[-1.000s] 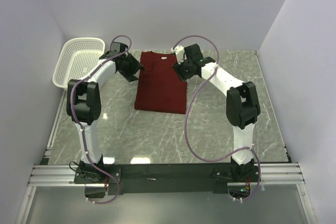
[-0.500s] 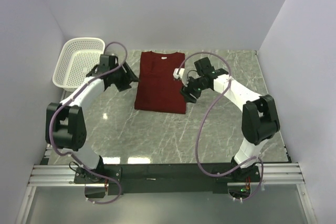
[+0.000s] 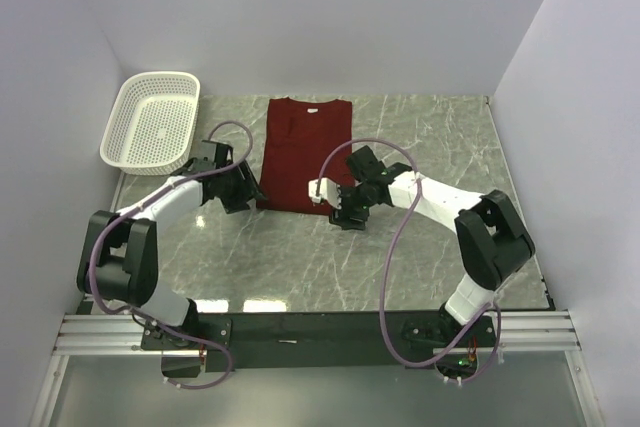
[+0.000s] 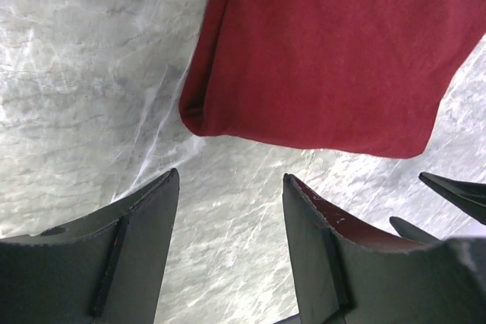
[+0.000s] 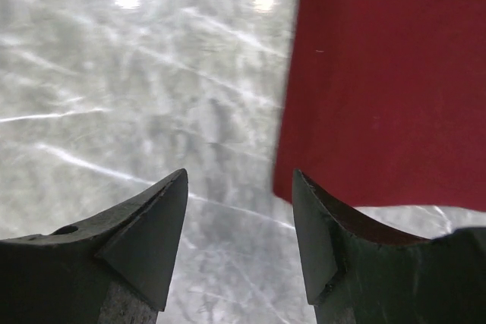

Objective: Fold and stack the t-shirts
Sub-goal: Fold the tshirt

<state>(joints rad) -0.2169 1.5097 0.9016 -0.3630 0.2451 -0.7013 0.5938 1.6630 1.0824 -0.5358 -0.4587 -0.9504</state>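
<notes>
I should next grab the maroon t-shirt [image 3: 308, 152] by its near hem corner with my right gripper, to fold the hem over toward the collar.
A maroon t-shirt [image 3: 308, 152] lies flat at the back middle of the table, folded into a broad rectangle with its collar and white label at the far end. My left gripper [image 3: 248, 195] hovers open just off the shirt's near left corner. In the left wrist view that corner of the t-shirt [image 4: 326, 51] lies ahead of the empty left gripper [image 4: 230, 181]. My right gripper [image 3: 342, 213] stands open at the near right corner. In the right wrist view the t-shirt [image 5: 387, 73] has its hem just past the right finger of the right gripper [image 5: 239, 177], over bare marble.
A white mesh basket [image 3: 150, 132] sits empty at the back left, against the left wall. Grey marble table [image 3: 300, 267] stretches bare between the shirt and the arm bases. Walls close in at the back and on both sides.
Both grippers have travelled from the shirt's collar end down along its sides to the near hem corners. The shirt has not moved. Both stay open.
</notes>
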